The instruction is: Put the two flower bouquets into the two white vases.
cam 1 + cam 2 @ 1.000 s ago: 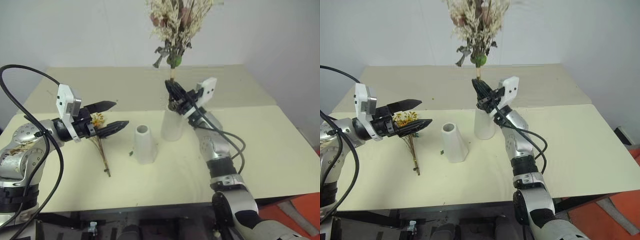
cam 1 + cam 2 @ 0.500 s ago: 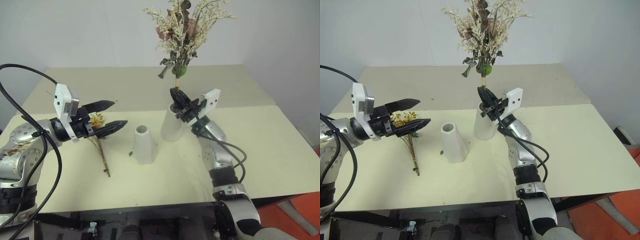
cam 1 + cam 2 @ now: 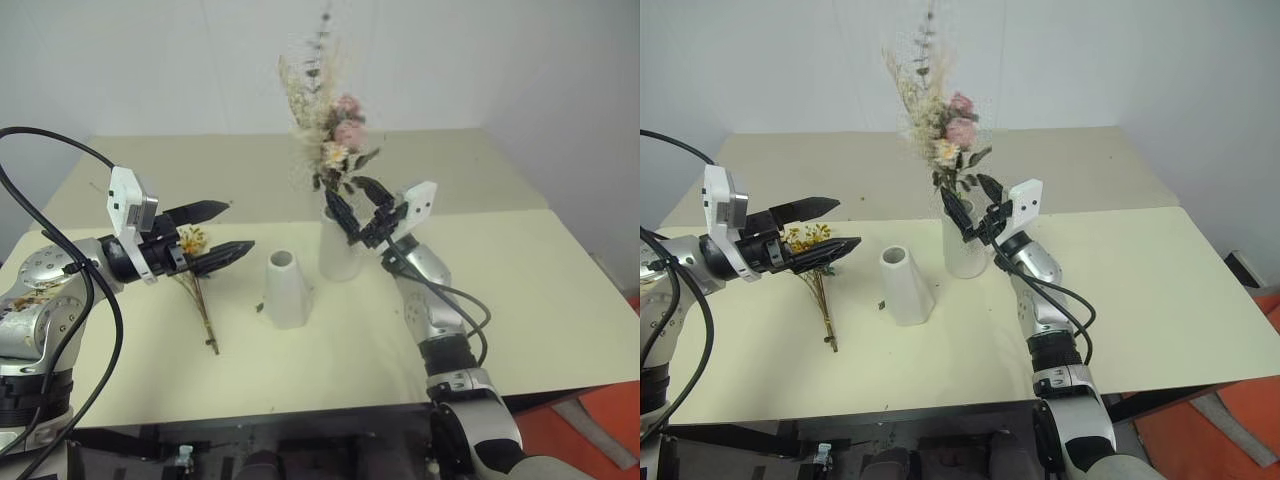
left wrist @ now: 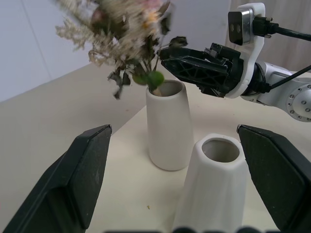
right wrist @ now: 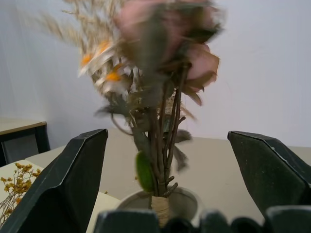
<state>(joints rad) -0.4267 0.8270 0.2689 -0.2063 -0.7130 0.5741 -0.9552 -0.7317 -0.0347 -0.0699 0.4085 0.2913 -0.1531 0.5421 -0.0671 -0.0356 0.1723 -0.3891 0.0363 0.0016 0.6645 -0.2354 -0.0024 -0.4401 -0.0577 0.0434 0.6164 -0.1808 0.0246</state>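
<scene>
My left gripper next needs the bouquet's bare stems to put it into a white vase; loose blossoms crowd the head of the yellow-orange bouquet.
The pink rose bouquet (image 3: 335, 135) stands with its stems inside the taller white vase (image 3: 337, 252), heads leaning slightly left. My right gripper (image 3: 349, 192) is open just above the vase's mouth, one finger on each side of the stems, not touching them. The shorter cone-shaped vase (image 3: 287, 290) stands empty to the left of it. Further left, the yellow-orange bouquet (image 3: 196, 262) lies flat on the table. My left gripper (image 3: 240, 226) hovers open over its blossoms, holding nothing. In the right wrist view the stems (image 5: 163, 160) drop into the vase rim (image 5: 182, 200).
The cream table (image 3: 520, 290) has open surface to the right of the vases and in front of them. A second table top (image 3: 180, 170) adjoins behind, against the white wall. A black cable (image 3: 40, 150) loops off my left arm.
My right gripper has opened and let go of the pink rose bouquet, which has dropped down into the taller vase. The left arm has not moved.
</scene>
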